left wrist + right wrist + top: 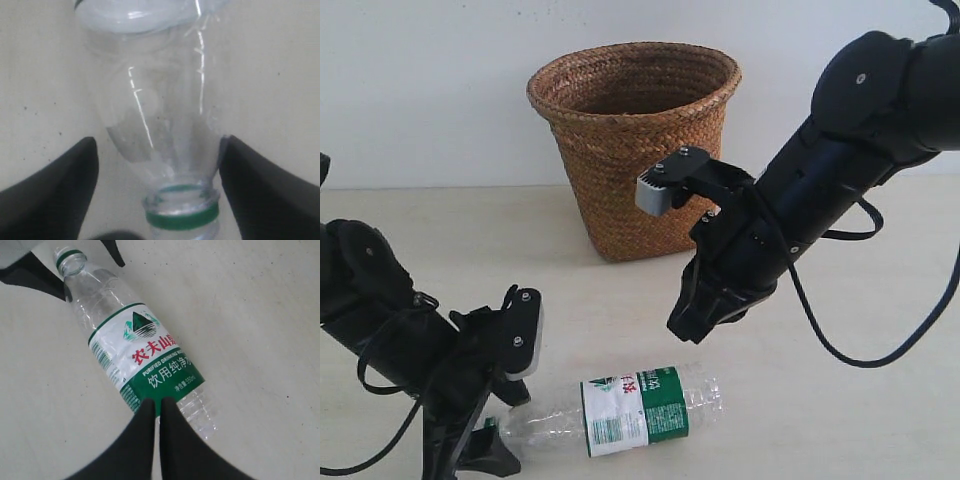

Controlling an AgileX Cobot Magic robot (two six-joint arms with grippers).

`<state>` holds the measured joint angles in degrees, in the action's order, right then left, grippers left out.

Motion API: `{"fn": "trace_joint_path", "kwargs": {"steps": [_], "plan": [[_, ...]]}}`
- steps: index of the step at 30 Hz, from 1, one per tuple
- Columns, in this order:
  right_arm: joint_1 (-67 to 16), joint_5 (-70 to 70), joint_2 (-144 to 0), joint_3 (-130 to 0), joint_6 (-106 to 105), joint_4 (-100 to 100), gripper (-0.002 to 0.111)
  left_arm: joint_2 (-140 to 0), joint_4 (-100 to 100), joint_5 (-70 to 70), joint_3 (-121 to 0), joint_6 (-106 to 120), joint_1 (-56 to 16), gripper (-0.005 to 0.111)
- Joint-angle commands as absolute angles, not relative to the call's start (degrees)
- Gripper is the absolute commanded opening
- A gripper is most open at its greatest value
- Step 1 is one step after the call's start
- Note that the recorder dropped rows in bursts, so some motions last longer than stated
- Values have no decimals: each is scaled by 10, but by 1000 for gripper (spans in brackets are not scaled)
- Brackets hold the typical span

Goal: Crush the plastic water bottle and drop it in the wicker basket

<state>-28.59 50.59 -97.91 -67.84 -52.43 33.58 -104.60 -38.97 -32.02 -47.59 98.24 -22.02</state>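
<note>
My left gripper should close on the bottle's shoulder now. The bottle's shoulder is between the gripper's fingers above the green ring in the left wrist view.
The plastic water bottle lies on its side on the pale table, its green-and-white label facing up. Its neck has a green ring, the mouth looks uncapped, and it points left. My left gripper stands open astride the neck and shoulder; one finger seems to touch the shoulder, the other is apart. My right gripper is shut on nothing, its tips hovering over the label's lower edge near the base. The wicker basket stands upright behind.
The table stretches bare and beige to the right of the bottle. The right arm's black cable loops down between arm and table. A white wall backs the basket.
</note>
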Motion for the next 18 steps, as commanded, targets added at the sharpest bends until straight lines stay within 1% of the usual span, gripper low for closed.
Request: {"fn": "trace_joint_path", "kwargs": {"steps": [1, 2, 3, 5, 9, 12, 18], "plan": [[-286, 504, -978, -681, -526, 345, 0, -1054, -392, -301, -472, 983, -225, 46], [-286, 504, -978, -681, -526, 353, 0, -1054, -392, -301, -472, 983, -225, 39], [-286, 506, -978, -681, -526, 370, 0, -1054, -392, -301, -472, 983, -225, 25], [-286, 509, -981, -681, -526, 412, 0, -1054, -392, -301, -472, 984, -225, 5], [-305, 521, -1018, -681, -529, 438, 0, -1054, -395, -302, -472, 984, -225, 5], [-345, 482, -1065, -704, -513, 434, 0, -1054, -395, -301, -472, 984, -225, 5], [-363, 510, -1123, -755, -467, 430, 0, -1054, -398, -301, -472, 981, -225, 5]]}}
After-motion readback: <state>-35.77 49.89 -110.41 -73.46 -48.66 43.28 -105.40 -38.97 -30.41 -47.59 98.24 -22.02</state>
